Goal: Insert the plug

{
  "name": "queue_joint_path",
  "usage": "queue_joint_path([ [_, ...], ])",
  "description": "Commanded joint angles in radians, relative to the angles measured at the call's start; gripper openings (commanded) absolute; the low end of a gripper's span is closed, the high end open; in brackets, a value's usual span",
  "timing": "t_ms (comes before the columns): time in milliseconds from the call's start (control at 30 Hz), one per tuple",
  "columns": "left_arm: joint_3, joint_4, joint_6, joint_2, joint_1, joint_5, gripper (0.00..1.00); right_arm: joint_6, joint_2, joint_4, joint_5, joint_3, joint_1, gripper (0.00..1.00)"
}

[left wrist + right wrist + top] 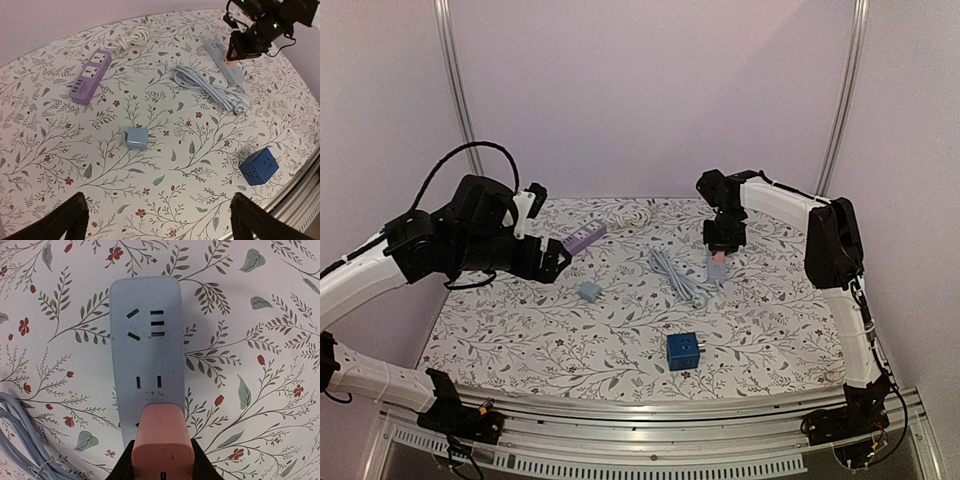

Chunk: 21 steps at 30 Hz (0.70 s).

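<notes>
The pink plug (162, 442) sits against the grey power strip with its prongs hidden over a socket and would remain there, so the right gripper now releases the plug.
A pink plug (162, 442) is gripped between my right gripper's (162, 462) black fingers, which are shut on it. It sits directly over the near end of a grey power strip (147, 340), covering a socket; its prongs are hidden. Two more socket groups on the strip lie uncovered beyond it. In the top view the right gripper (721, 250) points down at the strip (712, 270) at the table's back right. My left gripper (160, 220) is open and empty, held high over the left of the table (548, 262).
A purple power strip (585, 237) with a coiled white cable (630, 214) lies at the back. A light blue adapter (589, 291) sits mid-table. A blue cube socket (683, 350) is near the front. The grey strip's bundled cable (678, 275) lies left of it.
</notes>
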Motion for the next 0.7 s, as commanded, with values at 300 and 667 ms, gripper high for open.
queue_joint_path([
  [300, -0.061, -0.020, -0.031, -0.081, 0.014, -0.030, 0.99, 0.023, -0.024, -0.067, -0.039, 0.005, -0.002, 0.39],
  [667, -0.119, -0.022, -0.072, -0.131, 0.013, -0.024, 0.99, -0.005, -0.130, -0.046, -0.052, 0.023, -0.002, 0.85],
])
